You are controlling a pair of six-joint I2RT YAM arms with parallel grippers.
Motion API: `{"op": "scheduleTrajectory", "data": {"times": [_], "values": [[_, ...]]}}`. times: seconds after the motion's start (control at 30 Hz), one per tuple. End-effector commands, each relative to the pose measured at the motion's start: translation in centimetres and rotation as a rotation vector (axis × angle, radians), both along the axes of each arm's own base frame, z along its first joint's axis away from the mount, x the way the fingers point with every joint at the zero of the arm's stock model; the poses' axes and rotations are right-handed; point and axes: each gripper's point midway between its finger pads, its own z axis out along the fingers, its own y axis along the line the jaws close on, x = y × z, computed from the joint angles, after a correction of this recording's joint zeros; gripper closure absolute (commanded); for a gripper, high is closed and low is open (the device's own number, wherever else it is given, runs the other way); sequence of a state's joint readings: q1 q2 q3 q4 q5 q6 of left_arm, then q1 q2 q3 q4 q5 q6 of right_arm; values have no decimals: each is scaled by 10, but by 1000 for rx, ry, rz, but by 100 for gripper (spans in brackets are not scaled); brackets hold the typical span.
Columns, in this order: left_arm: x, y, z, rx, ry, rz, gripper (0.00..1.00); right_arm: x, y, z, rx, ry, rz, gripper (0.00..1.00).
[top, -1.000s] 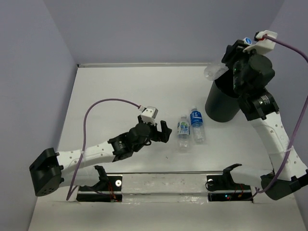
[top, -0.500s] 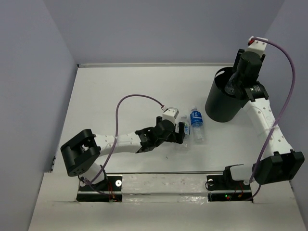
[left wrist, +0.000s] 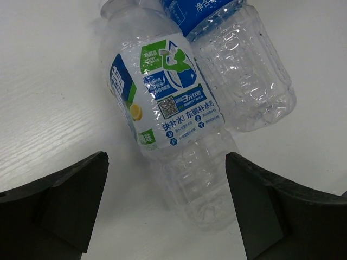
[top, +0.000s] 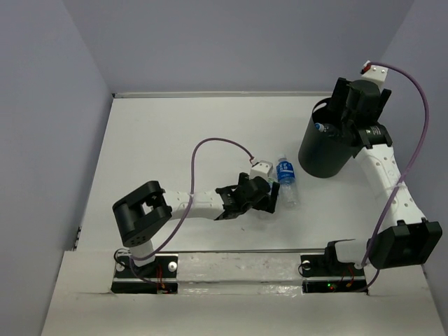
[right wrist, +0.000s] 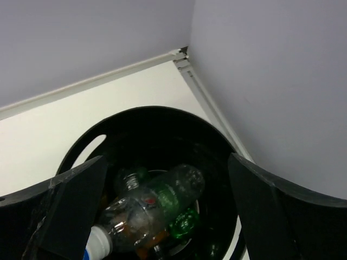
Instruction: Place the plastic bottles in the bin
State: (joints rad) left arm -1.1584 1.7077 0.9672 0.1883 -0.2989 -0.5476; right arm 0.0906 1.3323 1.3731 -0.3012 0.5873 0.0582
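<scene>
My left gripper should go lower before it closes on the blue-green bottle's base [top: 264,212] [left wrist: 197,184]. My fingers are above the bottle's base between them, so they would miss if I closed now.
Two plastic bottles lie side by side on the white table. One is clear with a blue-green label [left wrist: 162,103]; the other has a blue label [left wrist: 238,59] [top: 285,178]. My left gripper [left wrist: 165,157] [top: 269,197] is open, its fingers standing either side of the blue-green bottle's base without touching it. The black bin [top: 323,150] [right wrist: 152,122] stands at the back right. My right gripper [right wrist: 165,162] [top: 336,119] hangs open over the bin's mouth. Below it a clear white-capped bottle [right wrist: 138,216] lies loose on top of green and orange bottles inside.
The table's back wall and right wall meet just behind the bin [right wrist: 181,54]. The purple cables of both arms loop above the table [top: 217,143]. The arm bases and a metal rail run along the near edge [top: 238,269].
My right gripper has opened and let the clear bottle drop into the bin. The left arm has reached right until its open jaws straddle the blue-green labelled bottle.
</scene>
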Motion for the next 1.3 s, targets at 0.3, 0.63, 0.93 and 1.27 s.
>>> {"op": "scheduleTrajectory", "data": {"times": [0.3, 0.63, 0.93, 1.27], "values": [[2, -24, 2, -17, 16, -15, 1, -31, 63, 34, 236, -129, 331, 1], [9, -22, -11, 29, 10, 21, 1, -35, 84, 10, 295, -89, 417, 0], [10, -15, -13, 39, -5, 35, 28, -50, 114, 15, 348, -96, 551, 0], [12, 28, 39, -52, -115, 125, 50, -98, 209, -21, 530, -17, 846, 0]]}}
